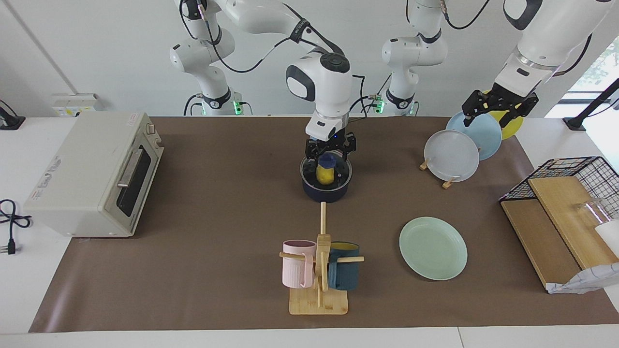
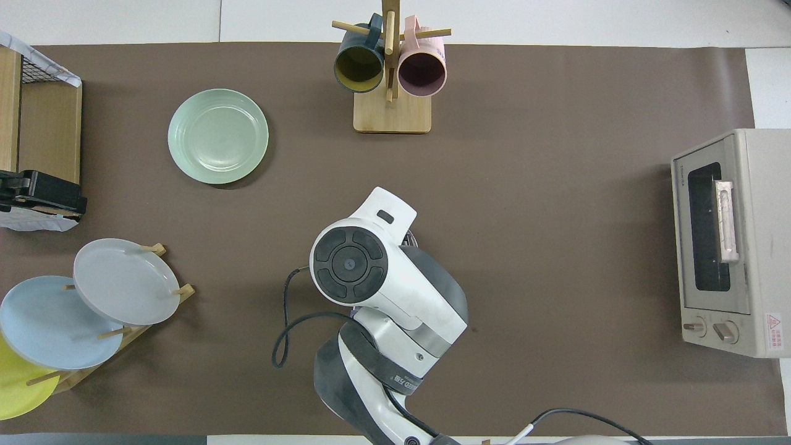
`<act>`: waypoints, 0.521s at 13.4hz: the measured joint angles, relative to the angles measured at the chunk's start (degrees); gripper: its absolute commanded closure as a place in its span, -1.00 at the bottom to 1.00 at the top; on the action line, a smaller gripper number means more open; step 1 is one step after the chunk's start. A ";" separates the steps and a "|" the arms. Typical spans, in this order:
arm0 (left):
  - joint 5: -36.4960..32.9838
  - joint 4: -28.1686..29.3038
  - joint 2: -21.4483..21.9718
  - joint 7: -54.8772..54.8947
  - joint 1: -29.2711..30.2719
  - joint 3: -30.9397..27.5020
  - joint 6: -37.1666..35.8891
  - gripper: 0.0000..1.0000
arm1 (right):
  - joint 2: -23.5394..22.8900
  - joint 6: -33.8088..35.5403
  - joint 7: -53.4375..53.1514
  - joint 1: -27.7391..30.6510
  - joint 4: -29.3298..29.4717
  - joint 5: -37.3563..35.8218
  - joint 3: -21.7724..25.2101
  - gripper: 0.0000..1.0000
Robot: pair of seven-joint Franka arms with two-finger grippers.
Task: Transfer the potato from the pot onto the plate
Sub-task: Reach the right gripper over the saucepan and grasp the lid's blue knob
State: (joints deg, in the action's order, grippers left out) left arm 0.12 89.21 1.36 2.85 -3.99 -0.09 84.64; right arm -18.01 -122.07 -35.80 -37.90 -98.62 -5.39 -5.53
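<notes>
The glass lid spans the pot point(image 1: 325, 189) and is too wide for my fingers, so I will next grip it with my right gripper by its narrow blue knob.
The navy pot point(image 1: 325, 189) stands mid-table under a glass lid with a blue knob point(image 1: 328, 160). Through the lid the yellow potato point(image 1: 325, 177) shows inside the pot. My right gripper point(image 1: 329, 154) hangs open just over the lid, one finger on each side of the knob. In the overhead view the right arm point(image 2: 371, 278) hides the pot and potato. The mint-green plate point(image 1: 433, 248) point(image 2: 217, 136) lies bare, farther from the robots than the pot, toward the left arm's end. My left gripper point(image 1: 498, 108) point(image 2: 40, 193) waits open, high up beside the plate rack.
A toaster oven point(image 1: 96, 174) sits at the right arm's end. A mug tree point(image 1: 320, 270) with a pink and a teal mug stands farther out than the pot. A rack point(image 1: 451, 155) holds grey, light blue and yellow plates. A wire basket point(image 1: 575, 176) and wooden boards fill the left arm's end.
</notes>
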 measured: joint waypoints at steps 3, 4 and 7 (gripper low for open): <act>0.00 0.00 0.00 0.00 0.00 0.00 0.00 -1.00 | 0.01 -2.19 0.09 0.00 -1.62 -0.15 0.00 -0.96; 0.00 0.00 0.00 0.00 0.00 0.00 0.00 -1.00 | 0.02 -2.27 0.28 0.00 -1.85 -0.18 0.00 -0.84; 0.00 0.00 0.00 0.00 0.00 0.00 0.00 -1.00 | 0.06 -2.30 0.47 0.01 -2.06 -0.20 0.02 -0.46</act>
State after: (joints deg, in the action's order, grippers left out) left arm 0.12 89.21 1.36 2.85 -3.99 -0.09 84.64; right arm -17.95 -124.38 -35.34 -37.89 -100.68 -5.60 -5.51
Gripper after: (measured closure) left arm 0.000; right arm 0.128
